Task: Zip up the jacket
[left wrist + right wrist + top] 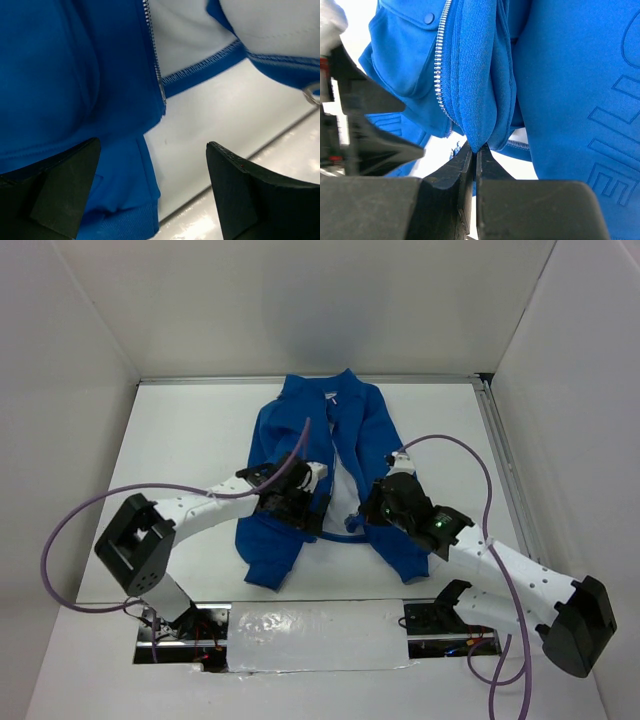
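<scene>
Next, my left gripper grabs the jacket's front panel by its hem corner (154,119), beside the zipper teeth (155,65), and the teeth stay free to zip.
The blue jacket (330,455) lies on the white table with its collar at the far side and its front open, showing pale lining. My left gripper (312,506) is open just above the jacket's left front panel near the hem. In the left wrist view its fingers (65,190) straddle the blue hem corner (125,200) and bare table, with the zipper teeth (155,65) above. My right gripper (366,512) is shut on a fold of the jacket's right front edge (477,100) near the bottom. Zipper teeth (440,65) run beside that fold.
White walls enclose the table (180,440) on three sides. A metal rail (500,460) runs along the right edge. A shiny white strip (320,635) covers the near edge between the arm bases. Purple cables (80,530) loop from both arms.
</scene>
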Tool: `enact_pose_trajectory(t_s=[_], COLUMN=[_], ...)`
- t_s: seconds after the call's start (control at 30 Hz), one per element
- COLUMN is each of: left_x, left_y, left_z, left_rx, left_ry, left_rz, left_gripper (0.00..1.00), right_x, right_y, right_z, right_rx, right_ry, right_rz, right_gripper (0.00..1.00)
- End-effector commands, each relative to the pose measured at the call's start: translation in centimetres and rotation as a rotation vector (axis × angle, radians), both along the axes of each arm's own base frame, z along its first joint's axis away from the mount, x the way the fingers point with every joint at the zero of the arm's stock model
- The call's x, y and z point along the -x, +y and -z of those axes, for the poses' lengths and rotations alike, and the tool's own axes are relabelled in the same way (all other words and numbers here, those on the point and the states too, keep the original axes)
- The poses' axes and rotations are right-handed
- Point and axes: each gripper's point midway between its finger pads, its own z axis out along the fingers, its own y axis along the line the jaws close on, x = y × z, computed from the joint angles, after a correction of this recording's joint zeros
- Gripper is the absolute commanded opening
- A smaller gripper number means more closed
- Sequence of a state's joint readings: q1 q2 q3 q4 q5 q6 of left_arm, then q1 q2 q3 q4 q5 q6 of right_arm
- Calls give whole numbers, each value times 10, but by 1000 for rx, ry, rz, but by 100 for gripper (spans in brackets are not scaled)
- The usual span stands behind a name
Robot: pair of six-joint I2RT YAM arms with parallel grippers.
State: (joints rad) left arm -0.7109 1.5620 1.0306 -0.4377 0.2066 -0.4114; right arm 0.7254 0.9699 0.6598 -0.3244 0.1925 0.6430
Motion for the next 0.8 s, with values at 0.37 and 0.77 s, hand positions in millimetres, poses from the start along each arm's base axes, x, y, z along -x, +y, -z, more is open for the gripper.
enact_pose_trajectory(t_s=[0.37, 0.77], left_x=[-19, -23], left_y=[26, 4], left_z=[61, 41], left_rx=[-459, -338], left_ry=[-4, -30], left_rz=[-135, -97], left_gripper=[81, 17], right_x=[-5, -7], right_y=[-6, -16], right_z=[-7, -6], right_rx=[-52, -58], right_ry=[-47, -50], right_rz=[-5, 23], right_gripper=[2, 3])
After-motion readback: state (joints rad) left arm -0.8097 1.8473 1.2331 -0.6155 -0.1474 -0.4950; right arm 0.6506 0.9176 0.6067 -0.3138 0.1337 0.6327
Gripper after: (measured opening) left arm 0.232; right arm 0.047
